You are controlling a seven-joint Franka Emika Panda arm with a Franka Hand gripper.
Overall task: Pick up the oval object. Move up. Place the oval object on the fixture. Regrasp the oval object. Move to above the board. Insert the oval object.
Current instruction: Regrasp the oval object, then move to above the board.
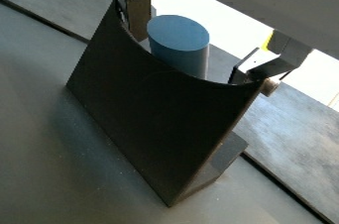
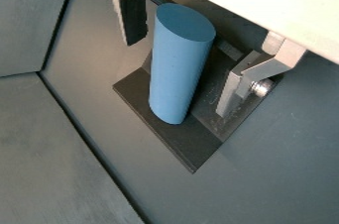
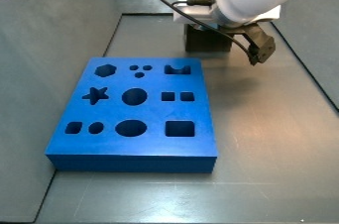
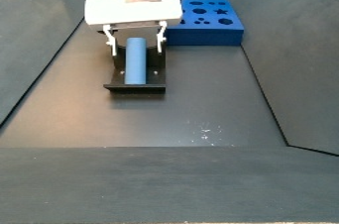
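Observation:
My gripper grabs the oval object by its exposed end (image 1: 179,36) next, so its other end stays free for the board's hole.
The oval object (image 2: 177,64), a pale blue peg with an oval end, rests in the notch of the dark fixture (image 2: 169,134). It shows in both wrist views (image 1: 179,42) and leans against the fixture (image 4: 135,79) in a side view (image 4: 137,57). My gripper (image 2: 185,50) straddles the peg with its jaws open. There is a gap between each finger (image 2: 129,15) and the peg. The blue board (image 3: 133,109) with dark cutouts lies beside the fixture (image 3: 205,42). In that side view the peg shows between the fingers.
Grey sloping walls (image 4: 40,59) enclose the dark floor. The board (image 4: 209,22) sits at the far end, right of the gripper (image 4: 133,32). A wall rises just behind the fixture (image 1: 159,129).

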